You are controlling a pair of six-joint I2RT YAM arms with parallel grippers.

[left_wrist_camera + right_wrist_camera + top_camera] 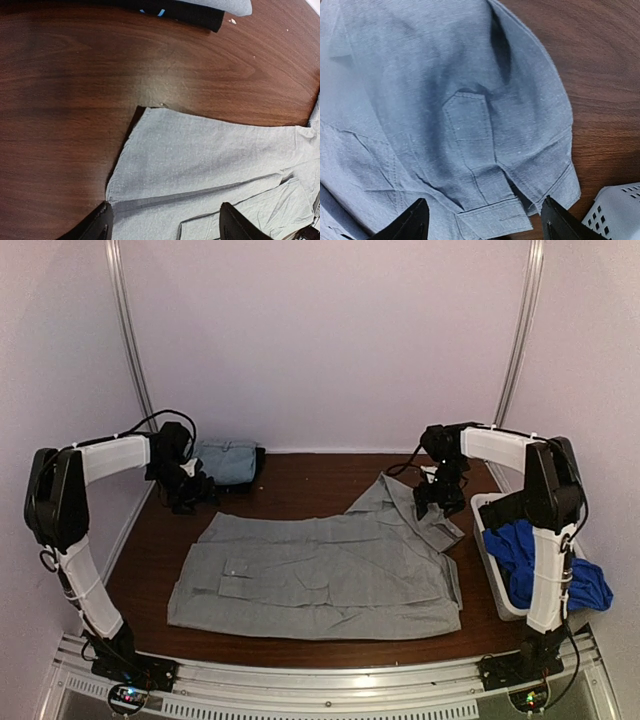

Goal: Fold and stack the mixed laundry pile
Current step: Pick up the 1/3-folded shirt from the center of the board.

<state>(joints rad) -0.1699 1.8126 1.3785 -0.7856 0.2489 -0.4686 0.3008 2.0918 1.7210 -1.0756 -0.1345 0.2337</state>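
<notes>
I will next take hold of the light grey shirt's bunched sleeve a little way up from its cuff (445,536) (503,216) with my right gripper. Then I will fold the sleeve over the shirt's body.
A light grey shirt (320,575) lies spread flat on the brown table (300,490), one sleeve bunched at the back right. My left gripper (188,495) is open and empty above the shirt's back left corner (150,117). My right gripper (432,502) is open and empty over the sleeve cuff (520,210). A folded light blue piece (226,460) lies on a dark piece (195,12) at the back left. A royal-blue piece (545,565) lies in the white bin (492,560) at the right.
The white plastic bin's corner (617,210) shows close to the right of the cuff. Pale walls close in the table at the back and sides. Bare wood (60,100) lies left of the shirt's corner.
</notes>
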